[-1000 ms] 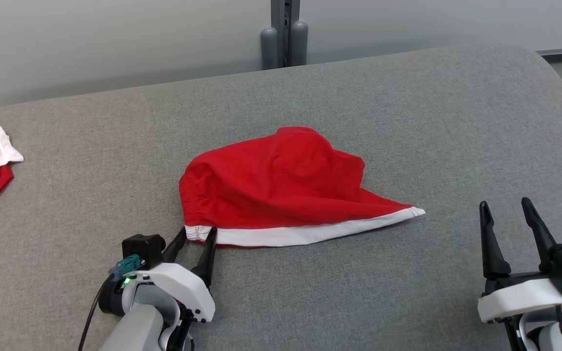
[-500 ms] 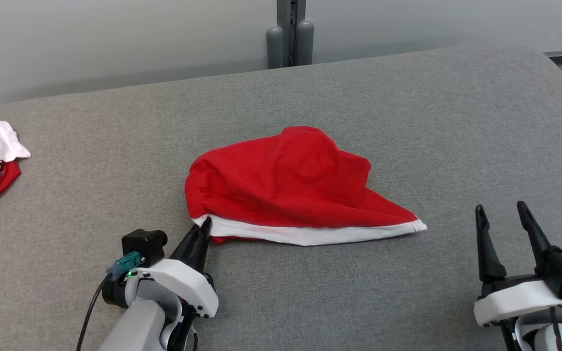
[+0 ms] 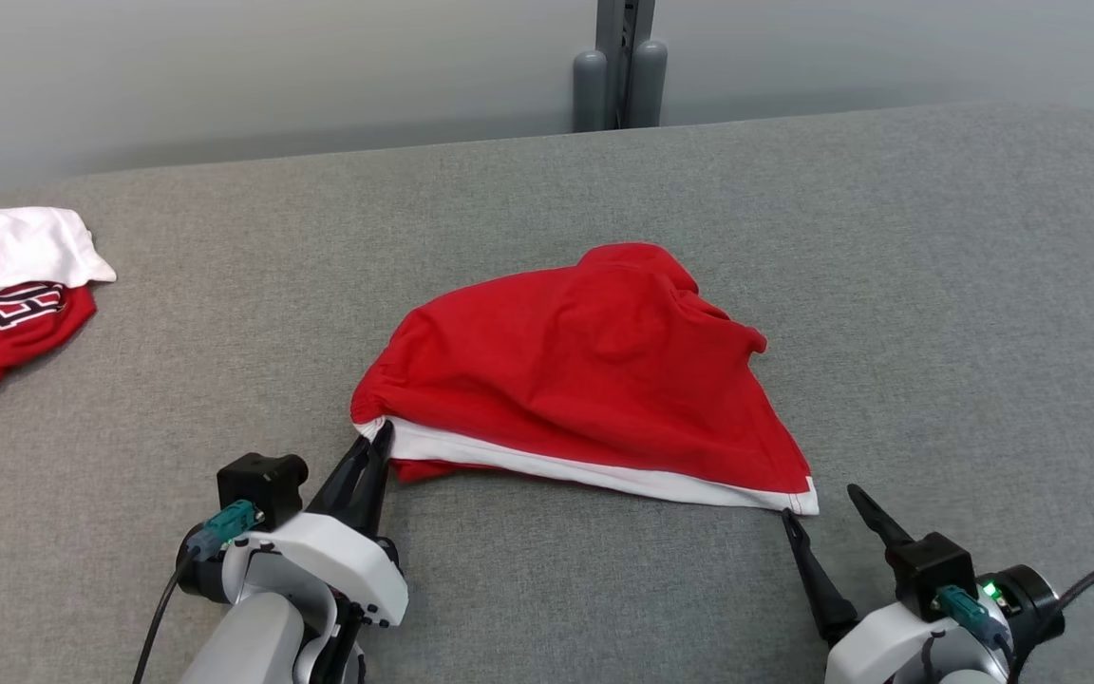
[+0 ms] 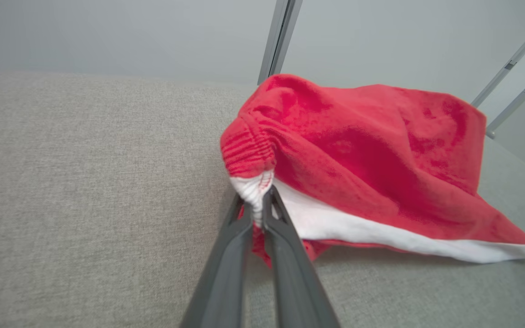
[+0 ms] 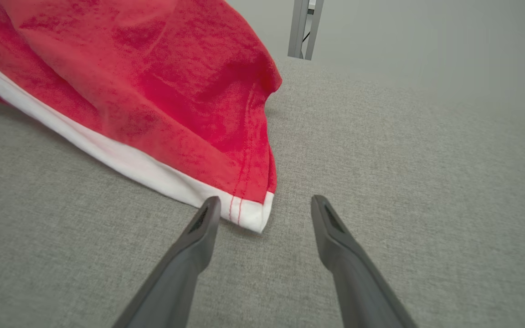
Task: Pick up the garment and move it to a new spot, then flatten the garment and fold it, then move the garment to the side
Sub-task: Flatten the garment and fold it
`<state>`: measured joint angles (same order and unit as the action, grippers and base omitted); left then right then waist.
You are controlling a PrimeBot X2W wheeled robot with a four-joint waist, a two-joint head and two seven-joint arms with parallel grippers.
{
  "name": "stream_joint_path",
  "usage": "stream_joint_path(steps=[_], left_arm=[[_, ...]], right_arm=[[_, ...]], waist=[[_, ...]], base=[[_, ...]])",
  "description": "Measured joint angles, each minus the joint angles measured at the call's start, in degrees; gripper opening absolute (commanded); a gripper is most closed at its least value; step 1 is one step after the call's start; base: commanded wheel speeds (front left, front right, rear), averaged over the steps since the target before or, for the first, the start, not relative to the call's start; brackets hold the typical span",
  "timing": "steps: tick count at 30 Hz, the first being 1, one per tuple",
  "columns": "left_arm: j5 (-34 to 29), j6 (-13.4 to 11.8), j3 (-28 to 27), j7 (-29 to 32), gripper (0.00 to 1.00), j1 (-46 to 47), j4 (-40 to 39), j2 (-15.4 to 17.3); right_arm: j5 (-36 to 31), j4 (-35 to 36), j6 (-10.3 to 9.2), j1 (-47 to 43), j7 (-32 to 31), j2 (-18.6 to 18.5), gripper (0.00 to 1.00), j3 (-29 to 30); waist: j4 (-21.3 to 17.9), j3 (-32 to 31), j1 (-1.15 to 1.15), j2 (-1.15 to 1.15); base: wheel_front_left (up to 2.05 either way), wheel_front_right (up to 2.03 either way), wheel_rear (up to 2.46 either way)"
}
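The garment should next be grabbed by its white hem corner (image 3: 802,500) (image 5: 250,214) with my right gripper, since that corner sticks out while the red cloth behind is loose.
The garment (image 3: 585,370) is red with a white band along its near edge and lies crumpled mid-surface on the grey padded table (image 3: 936,285). My left gripper (image 3: 373,444) is shut on the garment's near-left corner, and in the left wrist view the white elastic corner (image 4: 255,193) is pinched between the two fingers. My right gripper (image 3: 818,502) stands open at the garment's near-right corner (image 5: 253,214). That corner lies just inside the right gripper's left finger (image 5: 203,223); the fingers rest low on the fabric surface.
A second red and white garment (image 3: 6,285) with lettering lies at the table's far left edge. A grey post (image 3: 618,66) stands behind the table against a pale wall. Bare grey surface stretches to the right and behind the garment.
My left gripper has shut on the garment's near-left corner. My right arm has moved left and down to the near-right corner, still open. The camera has shifted, so the whole scene sits further right.
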<state>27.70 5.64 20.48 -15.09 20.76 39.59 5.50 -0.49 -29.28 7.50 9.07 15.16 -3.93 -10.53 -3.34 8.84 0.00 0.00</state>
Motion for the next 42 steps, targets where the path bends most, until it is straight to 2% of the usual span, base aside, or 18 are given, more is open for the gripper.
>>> stream_joint_path(steps=[7, 8, 11, 12, 15, 19, 23, 25, 26, 29, 31, 32, 33, 34, 37, 42], left_arm=[[-0.42, -0.16, 0.44, 0.0, 0.0, -0.37, -0.24, -0.31], [-0.44, -0.15, 0.51, 0.0, 0.0, -0.38, -0.24, -0.34], [-0.46, -0.16, 0.67, 0.0, 0.0, -0.41, -0.32, -0.51], [-0.46, -0.15, 0.68, 0.0, 0.0, -0.44, -0.33, -0.53], [-0.46, -0.16, 0.75, 0.0, 0.0, -0.64, -0.35, -0.63], [-0.47, -0.16, 0.81, 0.0, 0.0, -0.68, -0.33, -0.69], [-0.47, -0.16, 0.97, 0.0, 0.0, -0.87, -0.33, -0.79], [-0.47, -0.15, 1.01, -0.01, 0.0, -0.94, -0.32, -0.8], [-0.47, -0.15, 1.02, 0.0, 0.0, -0.94, -0.33, -0.8], [-0.48, -0.16, 1.07, 0.0, 0.0, -1.01, -0.31, -0.78], [-0.48, -0.16, 1.08, 0.0, 0.0, -1.16, -0.32, -0.8], [-0.49, -0.16, 1.07, 0.0, 0.0, -1.28, -0.34, -0.8], [-0.49, -0.16, 1.05, 0.0, 0.0, -1.35, -0.38, -0.79], [-0.51, -0.16, 1.03, 0.0, 0.0, -1.42, -0.57, -0.76], [-0.67, -0.16, 0.83, -0.01, 0.0, -1.48, -1.72, -0.78], [-1.07, -0.15, 0.27, -0.04, 0.0, -1.55, -4.52, -0.78]], right_arm=[[-0.14, -4.41, 0.0, 2.76, -0.01, -1.54, 1.0, -3.14], [-0.23, -4.86, 0.0, 3.03, -0.01, -1.6, 0.98, -3.52], [-0.18, -5.77, 0.0, 3.97, -0.01, -1.81, 0.8, -4.37], [-0.03, -6.13, 0.0, 4.19, -0.01, -1.83, 0.7, -4.56], [0.18, -7.35, 0.0, 4.6, -0.01, -1.92, 0.5, -5.21], [0.73, -9.34, 0.0, 5.05, -0.01, -1.89, 0.49, -5.78], [1.53, -11.24, 0.0, 6.16, -0.01, -1.98, 0.64, -5.91], [1.98, -12.21, 0.0, 6.54, 0.0, -1.96, 0.62, -5.89], [2.0, -12.67, 0.0, 6.76, 0.02, -1.94, 0.53, -5.98], [2.9, -14.45, 0.0, 7.32, 0.1, -1.77, 0.42, -6.44], [3.75, -15.63, 0.0, 7.73, 0.19, -1.57, 0.3, -6.81], [4.15, -16.08, 0.0, 7.94, 0.19, -1.48, 0.19, -6.94], [4.53, -16.37, 0.0, 8.08, 0.19, -1.42, 0.03, -7.01], [4.99, -16.48, 0.0, 8.15, 0.19, -1.38, 0.0, -7.01], [7.13, -15.35, 0.01, 8.15, 0.09, -1.2, 0.0, -6.54], [10.56, -9.27, 0.0, 8.0, -0.01, -1.59, 0.0, -5.43]], waist=[[0.92, 0.09, 0.0, 0.0], [1.04, 0.07, 0.0, 0.0], [1.33, 0.04, 0.0, 0.0], [1.4, 0.0, 0.0, 0.0], [1.56, -0.07, 0.0, 0.0], [1.7, -0.13, 0.0, 0.0], [2.02, -0.07, 0.0, 0.0], [2.17, -0.09, 0.0, 0.0], [2.25, -0.1, 0.0, 0.0], [2.42, -0.19, 0.0, 0.0], [2.49, -0.27, 0.0, 0.0], [2.5, -0.32, 0.0, 0.0], [2.5, -0.36, 0.0, 0.0], [2.47, -0.41, 0.0, 0.0], [2.31, -0.54, 0.0, 0.0], [1.82, -0.98, 0.0, 0.0]], base=[[0.0, 0.0, 0.0], [0.0, 0.0, 0.0], [0.0, 0.0, 0.0], [0.0, 0.0, 0.0], [0.0, 0.0, 0.0], [0.0, 0.0, 0.0], [0.0, 0.0, 0.0], [0.0, 0.0, 0.0], [0.0, 0.0, 0.0], [0.0, 0.0, 0.0], [0.0, 0.0, 0.0], [0.0, 0.0, 0.0], [0.0, 0.0, 0.0], [0.0, 0.0, 0.0], [0.0, 0.0, 0.0], [0.0, 0.0, 0.0]])
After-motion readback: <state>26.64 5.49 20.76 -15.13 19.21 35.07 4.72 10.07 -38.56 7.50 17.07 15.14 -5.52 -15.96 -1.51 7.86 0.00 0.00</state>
